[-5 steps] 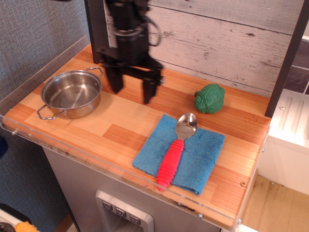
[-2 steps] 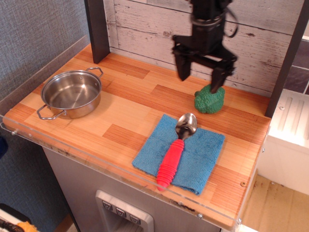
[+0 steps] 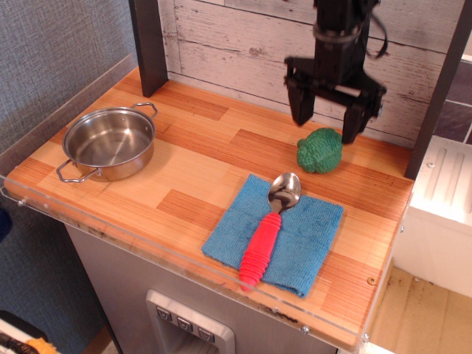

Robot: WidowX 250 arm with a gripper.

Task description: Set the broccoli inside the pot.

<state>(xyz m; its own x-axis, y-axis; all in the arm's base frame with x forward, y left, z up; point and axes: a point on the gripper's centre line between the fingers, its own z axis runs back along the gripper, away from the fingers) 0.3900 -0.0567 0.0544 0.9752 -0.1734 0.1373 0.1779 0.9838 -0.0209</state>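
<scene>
The broccoli needs to go inside the pot [image 3: 109,143], so I should grab it next with my gripper by its bumpy green head [image 3: 319,151].
The broccoli [image 3: 320,150], a dark green bumpy lump, sits on the wooden table at the back right. My gripper [image 3: 327,125] hangs just above and behind it, jaws wide open and empty, one finger on each side of its top. The pot [image 3: 109,143], shiny steel with two wire loop handles, stands empty at the left of the table, far from the gripper.
A blue cloth [image 3: 275,233] lies at the front with a red-handled metal spoon [image 3: 269,228] on it. A dark post [image 3: 147,46] stands at the back left and a whitewashed plank wall [image 3: 236,44] behind. A clear plastic rim edges the table.
My gripper has swung from near the pot at the back left across to the right and now hangs over the broccoli, still open. Nothing else has moved.
</scene>
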